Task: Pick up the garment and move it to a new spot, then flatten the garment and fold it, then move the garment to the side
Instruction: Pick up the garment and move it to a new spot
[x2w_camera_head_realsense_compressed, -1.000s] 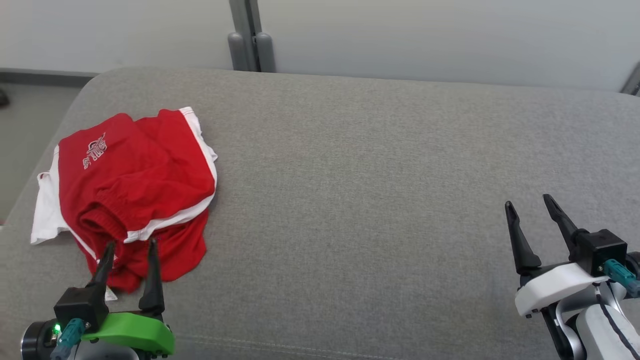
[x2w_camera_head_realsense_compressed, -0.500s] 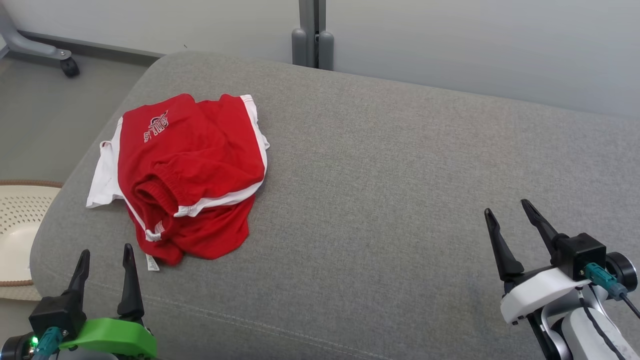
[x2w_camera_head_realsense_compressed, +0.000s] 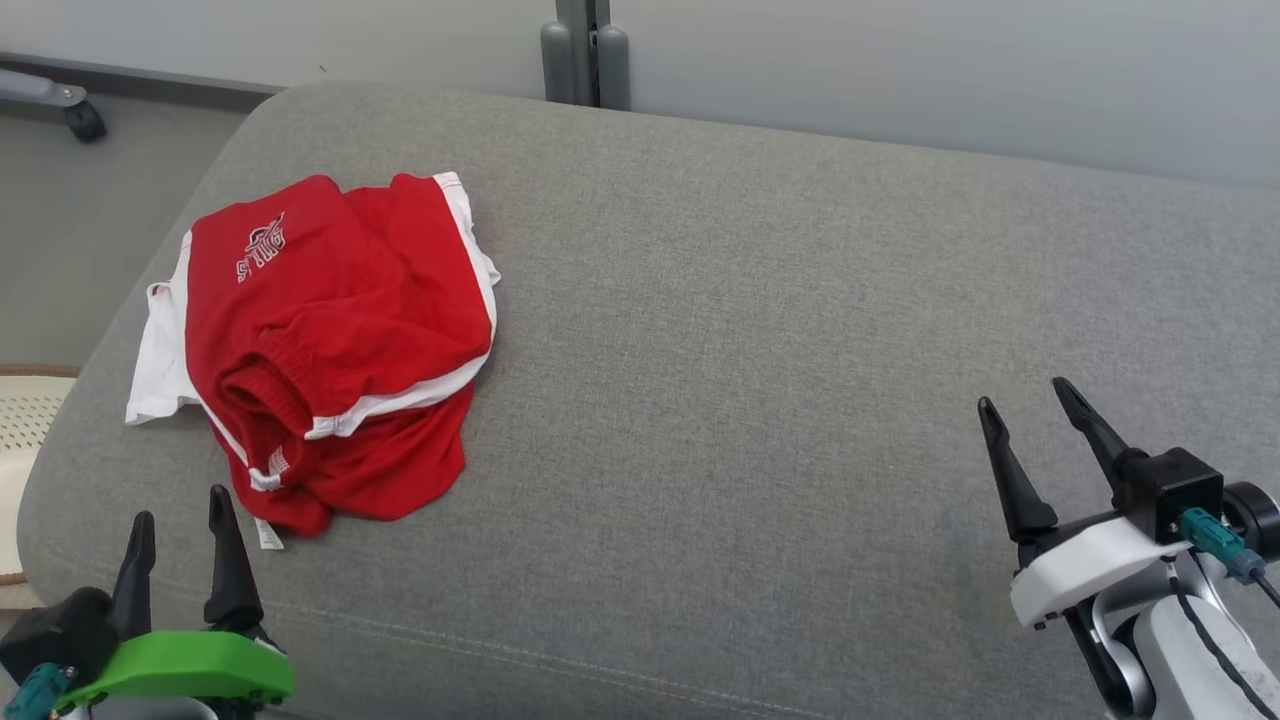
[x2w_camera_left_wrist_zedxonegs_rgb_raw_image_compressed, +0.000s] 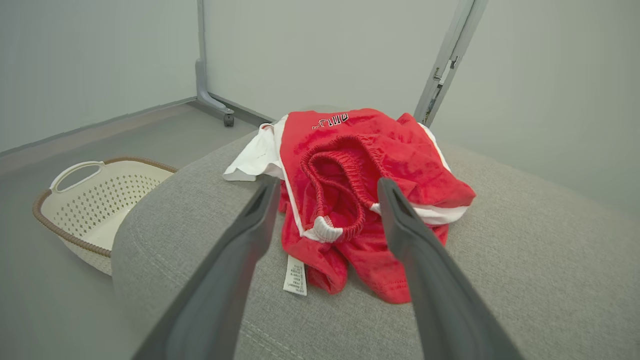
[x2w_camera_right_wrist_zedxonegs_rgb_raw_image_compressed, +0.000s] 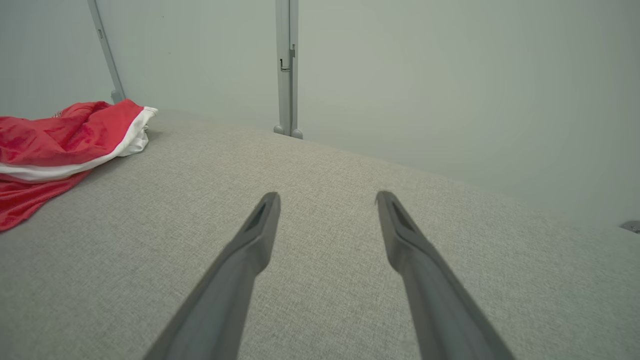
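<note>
My left gripper grabs the shorts by that ribbed edge (x2w_camera_left_wrist_zedxonegs_rgb_raw_image_compressed: 355, 174) next. The ribbed waistband stands up in an open loop while the red legs lie slack.
The garment (x2w_camera_head_realsense_compressed: 330, 340) is a pair of red shorts with white trim, lying crumpled at the left end of the grey cushion (x2w_camera_head_realsense_compressed: 760, 400). Its elastic waistband and a white label face me in the left wrist view, where the garment (x2w_camera_left_wrist_zedxonegs_rgb_raw_image_compressed: 365, 165) fills the middle. My left gripper (x2w_camera_head_realsense_compressed: 180, 505) stands open just short of the garment's near edge, nothing between its fingers. Far off at the lower right, my right gripper (x2w_camera_head_realsense_compressed: 1025, 395) is open over bare cushion. The right wrist view catches the garment (x2w_camera_right_wrist_zedxonegs_rgb_raw_image_compressed: 60, 145) at the far left, beyond my right gripper (x2w_camera_right_wrist_zedxonegs_rgb_raw_image_compressed: 327, 197).
A cream perforated laundry basket (x2w_camera_left_wrist_zedxonegs_rgb_raw_image_compressed: 95, 200) sits on the floor left of the cushion, and its rim (x2w_camera_head_realsense_compressed: 20, 420) shows at the head view's left edge. A grey post (x2w_camera_head_realsense_compressed: 583, 50) and pale wall panels stand behind. A castor (x2w_camera_head_realsense_compressed: 85, 122) rests on the floor at far left.
The head camera has swung, so the whole picture shifted. My left gripper has drawn back from over the garment's near edge. The garment lies as before.
</note>
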